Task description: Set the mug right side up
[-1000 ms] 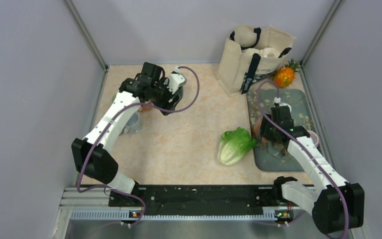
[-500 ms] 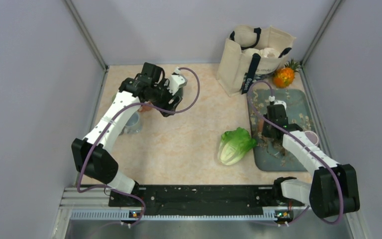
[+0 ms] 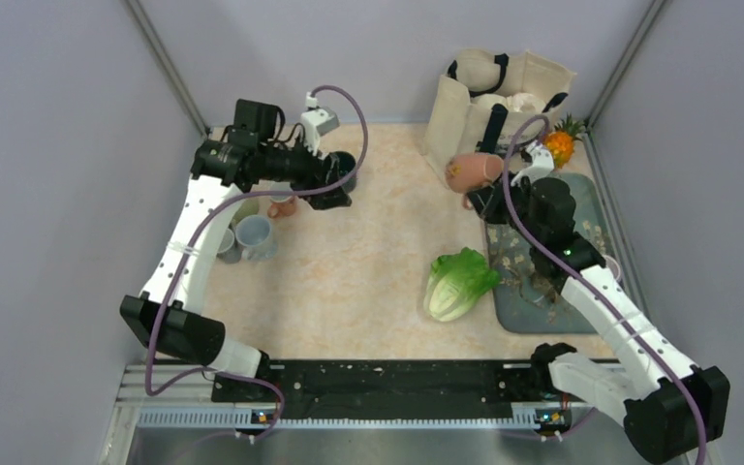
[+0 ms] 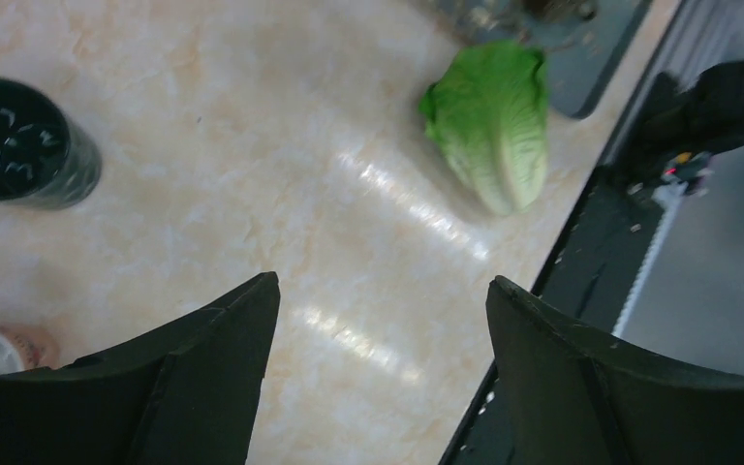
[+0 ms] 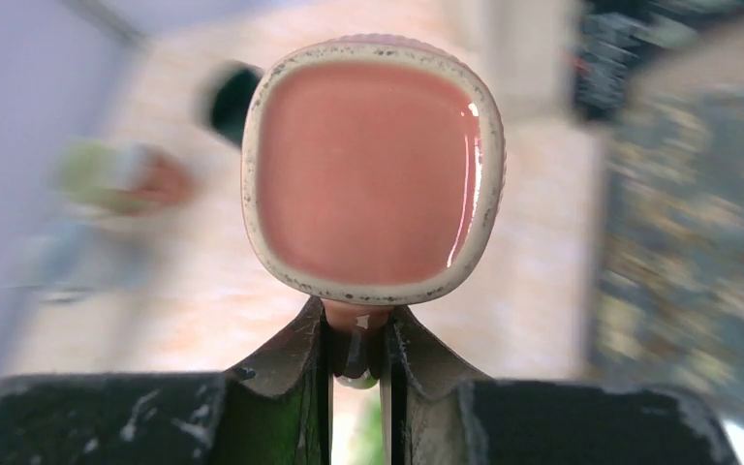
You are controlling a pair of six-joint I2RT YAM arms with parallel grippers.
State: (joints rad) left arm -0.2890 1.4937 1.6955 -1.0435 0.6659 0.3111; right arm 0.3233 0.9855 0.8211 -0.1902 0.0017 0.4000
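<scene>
The robot should next grab the pink mug by its rim with the left gripper. The mug's base then stays free, so the mug can be set upright.
My right gripper [image 3: 480, 197] is shut on the handle of the pink mug [image 3: 472, 170] and holds it in the air, tipped on its side, in front of the tote bag. In the right wrist view the mug's [image 5: 373, 170] speckled cream foot ring and pink underside face the camera, and the handle is pinched at my right gripper [image 5: 358, 334]. My left gripper [image 3: 337, 182] is open and empty, raised over the far left of the table. In the left wrist view the left gripper [image 4: 383, 286] has its jaws wide apart above bare tabletop.
A cream tote bag [image 3: 499, 102] and a pineapple [image 3: 554, 147] stand at the back right. A patterned tray [image 3: 562, 237] lies at the right, with a lettuce [image 3: 458, 281] beside it. A dark cup [image 3: 346, 165], a small brown mug [image 3: 281, 205] and a grey mug [image 3: 257, 237] stand at the left.
My right gripper has lifted the pink mug off the tray, up and toward the back. My left arm has risen and swung back to the left.
</scene>
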